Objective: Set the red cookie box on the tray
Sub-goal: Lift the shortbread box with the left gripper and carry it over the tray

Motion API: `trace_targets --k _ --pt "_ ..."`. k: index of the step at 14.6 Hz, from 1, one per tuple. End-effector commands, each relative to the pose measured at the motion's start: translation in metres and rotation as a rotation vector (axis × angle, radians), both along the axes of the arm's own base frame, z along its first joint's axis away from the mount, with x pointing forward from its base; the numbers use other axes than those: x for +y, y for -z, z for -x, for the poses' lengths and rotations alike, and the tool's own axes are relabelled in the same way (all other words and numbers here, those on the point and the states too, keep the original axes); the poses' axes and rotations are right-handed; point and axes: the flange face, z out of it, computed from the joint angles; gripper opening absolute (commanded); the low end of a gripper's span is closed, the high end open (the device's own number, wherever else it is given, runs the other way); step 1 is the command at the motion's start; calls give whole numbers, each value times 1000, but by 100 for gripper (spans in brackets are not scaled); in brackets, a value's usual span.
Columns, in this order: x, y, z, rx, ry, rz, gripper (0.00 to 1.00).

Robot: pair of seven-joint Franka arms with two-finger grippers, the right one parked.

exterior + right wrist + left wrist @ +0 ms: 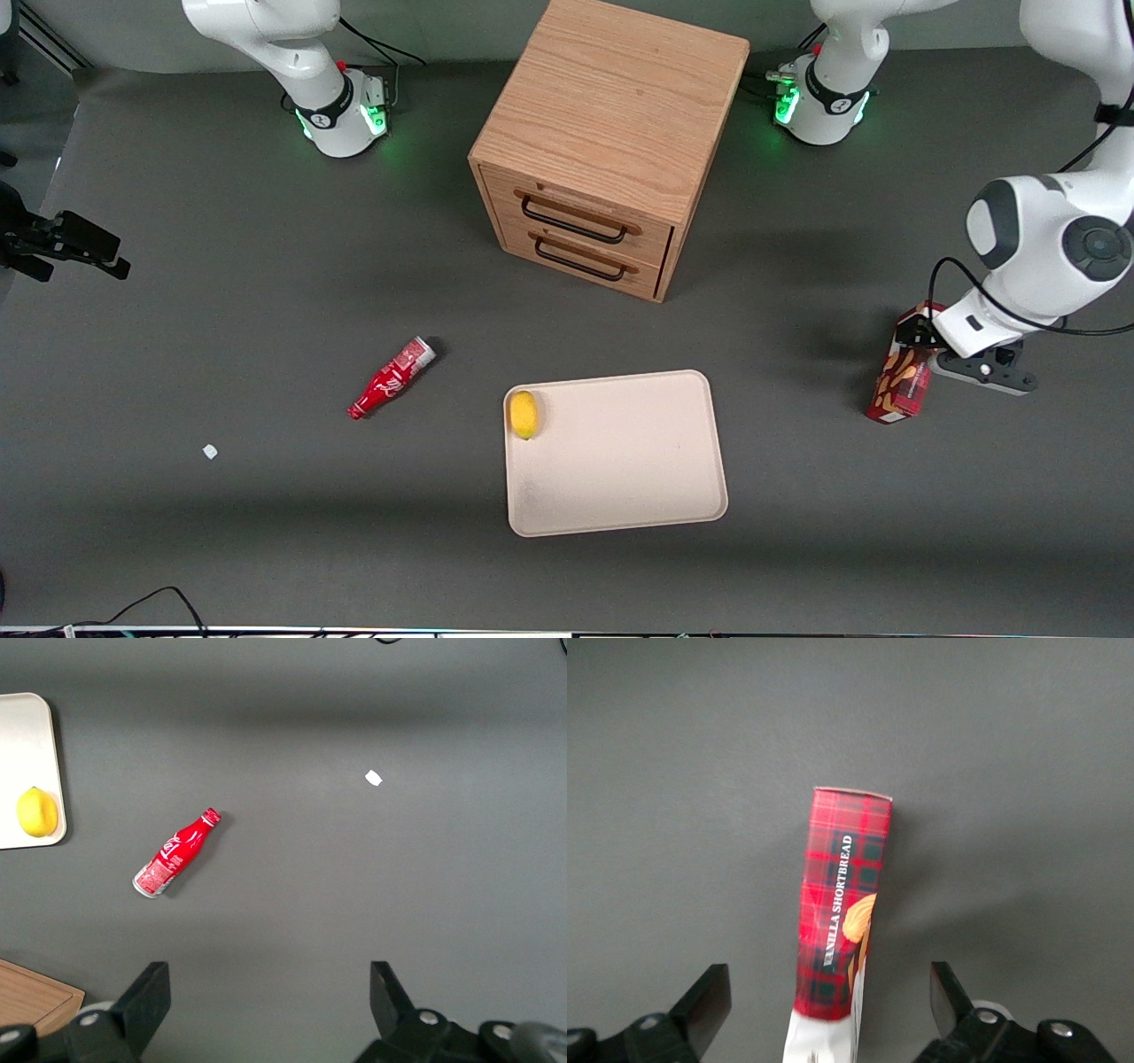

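Observation:
My left gripper should next grab the red cookie box around its middle, to set the box on the tray.
The red cookie box lies on the grey table toward the working arm's end, well apart from the beige tray. My left gripper is low over the end of the box farther from the front camera. In the left wrist view the gripper is open. Its two black fingers stand on either side of the box's white end, with a gap on each side and no contact. The tray's corner also shows in the right wrist view.
A yellow lemon sits on the tray near its rim. A red bottle with a red cap lies on the table toward the parked arm's end. A wooden two-drawer cabinet stands farther back. A small white scrap lies on the table.

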Motion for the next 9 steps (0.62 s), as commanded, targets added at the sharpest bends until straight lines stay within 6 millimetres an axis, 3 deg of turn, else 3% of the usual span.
trace_targets --k 1,5,8,9 --pt "4 21 1 2 50 -11 100" --pt "5 52 11 -24 54 -9 100" --pt "7 57 12 -13 49 -9 100" --pt "8 58 13 -9 46 -9 94"
